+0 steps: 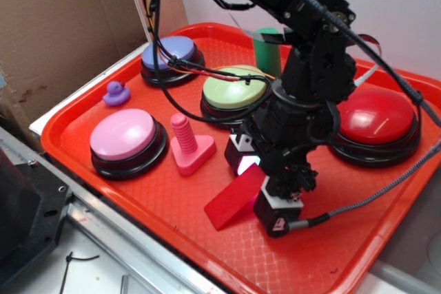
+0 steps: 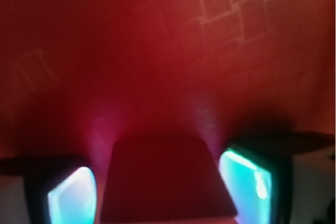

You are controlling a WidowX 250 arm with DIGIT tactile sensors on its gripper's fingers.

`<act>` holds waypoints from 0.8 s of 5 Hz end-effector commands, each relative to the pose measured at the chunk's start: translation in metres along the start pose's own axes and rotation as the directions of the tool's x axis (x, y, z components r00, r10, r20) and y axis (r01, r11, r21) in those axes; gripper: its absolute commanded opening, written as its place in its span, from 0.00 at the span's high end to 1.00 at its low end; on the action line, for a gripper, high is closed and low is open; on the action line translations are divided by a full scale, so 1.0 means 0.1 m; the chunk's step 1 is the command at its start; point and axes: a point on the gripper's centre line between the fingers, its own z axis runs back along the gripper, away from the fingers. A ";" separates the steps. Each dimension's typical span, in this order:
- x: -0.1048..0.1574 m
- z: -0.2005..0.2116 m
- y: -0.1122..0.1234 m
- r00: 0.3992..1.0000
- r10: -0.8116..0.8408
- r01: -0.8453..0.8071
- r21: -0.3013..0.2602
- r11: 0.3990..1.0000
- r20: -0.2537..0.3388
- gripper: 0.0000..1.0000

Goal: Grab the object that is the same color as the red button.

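Observation:
My gripper is going to pick up the red block by its end (image 1: 252,178) next. That will pick out the object with the same color as the red button's (image 1: 376,116) color.
The red block (image 1: 231,203), a flat slab, lies on the red tray (image 1: 151,197) near its front edge, its far end between my fingers. My gripper (image 1: 260,187) stands open and low over it, one glowing pad on each side. The wrist view has the red block (image 2: 165,182) filling the space between the pads, with a thin strip of tray showing on the left of it; the gripper (image 2: 157,195) is not closed on it. The red button (image 1: 377,116) sits at the tray's right, behind my arm.
On the tray stand a pink button (image 1: 124,135), a green button (image 1: 234,91), a purple button (image 1: 169,53), a pink screw peg (image 1: 186,144), a purple duck (image 1: 117,93) and a green cylinder (image 1: 267,51). Cardboard (image 1: 55,25) rises at the left.

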 end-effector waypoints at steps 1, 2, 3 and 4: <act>0.00 0.00 0.00 1.000 0.000 0.000 0.000 1.000 0.000 1.00; -0.03 0.02 0.00 1.000 -0.017 0.018 0.026 1.000 -0.004 0.55; -0.02 0.00 -0.01 0.999 0.016 -0.016 -0.002 1.000 0.031 1.00; -0.01 0.01 -0.01 0.999 0.010 -0.010 -0.019 1.000 0.038 1.00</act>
